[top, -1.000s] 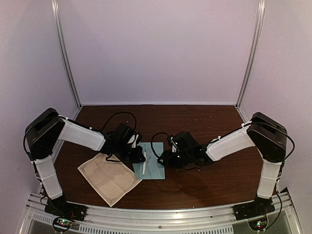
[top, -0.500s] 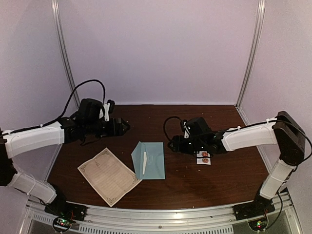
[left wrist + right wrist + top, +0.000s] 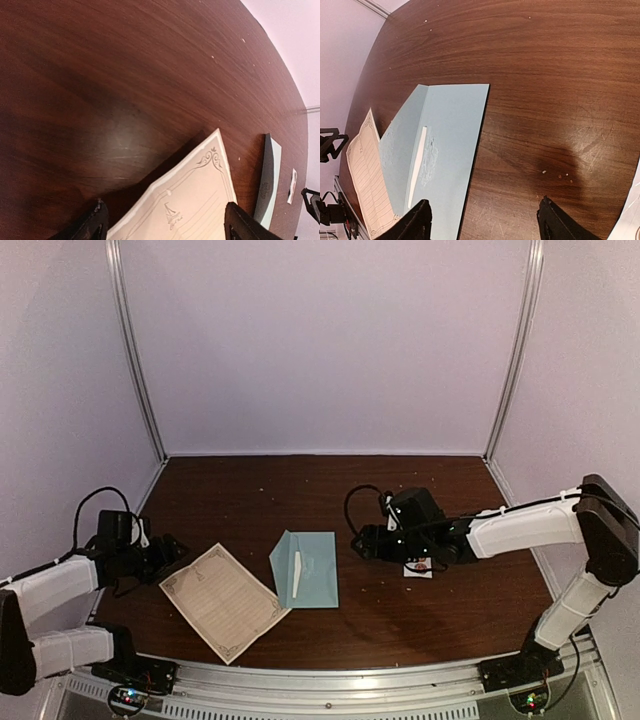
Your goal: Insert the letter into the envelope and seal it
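My fingers are still above the letter's corner. My left gripper needs to move about 6 cm back toward my base and about 4 cm down first, then close on the letter's corner.
The cream letter with its ornate border lies flat at the near left of the table. My left gripper hovers open at its left corner; in the left wrist view the corner of the letter sits between the spread fingers of the left gripper, with no contact visible. The light blue envelope lies right of the letter, a white strip on it. My right gripper is open just right of the envelope, and nothing is held between the fingers of the right gripper.
A small white card with red dots lies under the right forearm. Bare brown table stretches to the back wall. Metal frame posts stand at both back corners, and a rail runs along the near edge.
Both grippers have left the envelope. The left arm swung up and left to the letter's left corner. The right arm drew back to the right. Both jaws opened.
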You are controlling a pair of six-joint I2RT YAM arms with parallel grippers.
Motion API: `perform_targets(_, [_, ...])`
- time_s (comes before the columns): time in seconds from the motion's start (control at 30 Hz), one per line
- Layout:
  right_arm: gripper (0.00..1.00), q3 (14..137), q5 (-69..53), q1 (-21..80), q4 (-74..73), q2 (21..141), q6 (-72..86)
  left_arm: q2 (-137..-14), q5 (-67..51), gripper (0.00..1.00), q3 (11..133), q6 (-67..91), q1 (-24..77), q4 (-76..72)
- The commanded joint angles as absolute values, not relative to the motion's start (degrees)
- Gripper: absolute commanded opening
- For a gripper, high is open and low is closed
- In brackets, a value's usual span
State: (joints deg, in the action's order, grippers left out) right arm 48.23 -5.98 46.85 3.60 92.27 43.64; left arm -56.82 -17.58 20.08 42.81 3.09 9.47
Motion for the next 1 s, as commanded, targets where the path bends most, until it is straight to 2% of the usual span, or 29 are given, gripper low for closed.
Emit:
perform_targets(0.0, [0.73,47.5,-3.9,46.5,4.3,89.9,43.1,-51.4,-17.7,0.83,18.3,44.0,-2.1,11.5])
perform_targets(0.27, [0.74,47.2,-4.4,46.2,5.0,90.5,43.4,-44.8,-15.2,0.85,13.4,51.4,-4.2,15.0])
perform_targets(0.57, [0.74,47.6,-5.4,46.1,5.8,91.7,43.5,-39.1,-17.5,0.86,7.8,59.8,-4.2,15.2])
perform_targets(0.77, [0.74,47.9,-5.8,46.1,6.1,92.1,43.5,-36.4,-16.9,0.87,7.4,60.5,-4.2,18.2])
perform_targets(0.97, [0.74,48.1,-6.1,46.1,6.2,92.5,43.8,-34.3,-13.2,0.92,8.8,61.2,-4.2,22.3])
